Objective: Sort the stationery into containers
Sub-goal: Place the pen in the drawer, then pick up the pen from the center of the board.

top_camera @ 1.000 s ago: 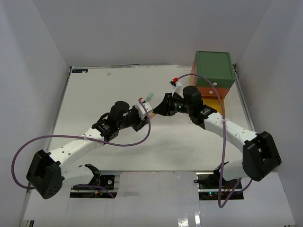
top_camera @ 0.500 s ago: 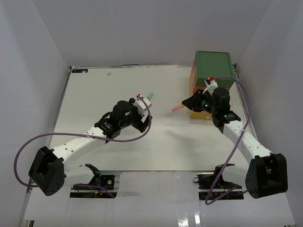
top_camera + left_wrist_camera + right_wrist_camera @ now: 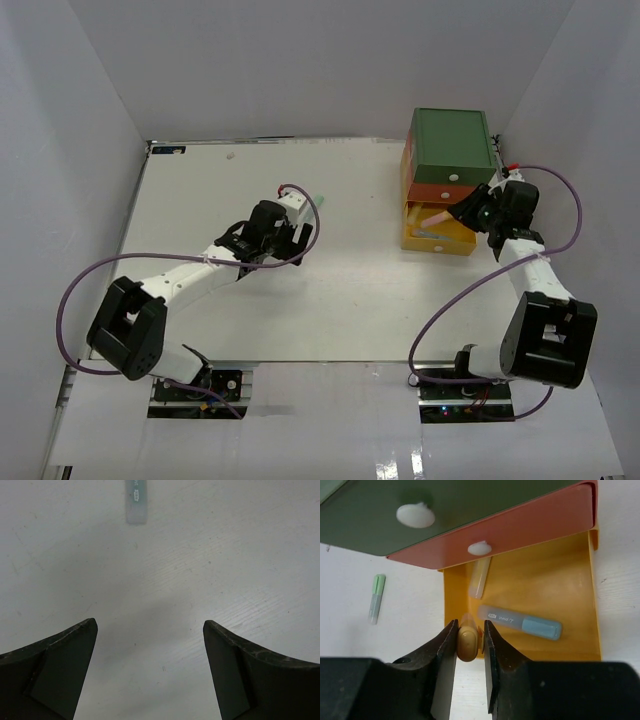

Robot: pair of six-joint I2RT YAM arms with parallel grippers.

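Observation:
My left gripper grabs the green highlighter across its body, opposite the green cap [image 3: 309, 213] [image 3: 136, 501], next, so the cap stays free for my right gripper.
The containers stand stacked at the back right: green [image 3: 452, 145] on top, orange-red [image 3: 440, 190] below, and the yellow drawer [image 3: 440, 240] pulled open at the bottom. My right gripper [image 3: 462, 210] is shut on an orange highlighter [image 3: 467, 642], held over the yellow drawer's [image 3: 545, 580] front left corner. Inside that drawer lie a blue highlighter [image 3: 520, 622] and a pale yellow one [image 3: 480, 577]. My left gripper [image 3: 149, 625] is open and empty, low over the table. A green highlighter [image 3: 136, 502] lies a short way ahead of it, also seen from above as the green highlighter [image 3: 318, 203].
White knobs sit on the green front [image 3: 415, 516] and the orange-red front [image 3: 479, 547]. White walls close in the table on three sides. The right arm's purple cable [image 3: 470, 300] loops over the table near the drawers.
The two grippers were together mid-table. The left one opened and turned toward the green highlighter. The right one carried the orange highlighter to the right, over the yellow drawer.

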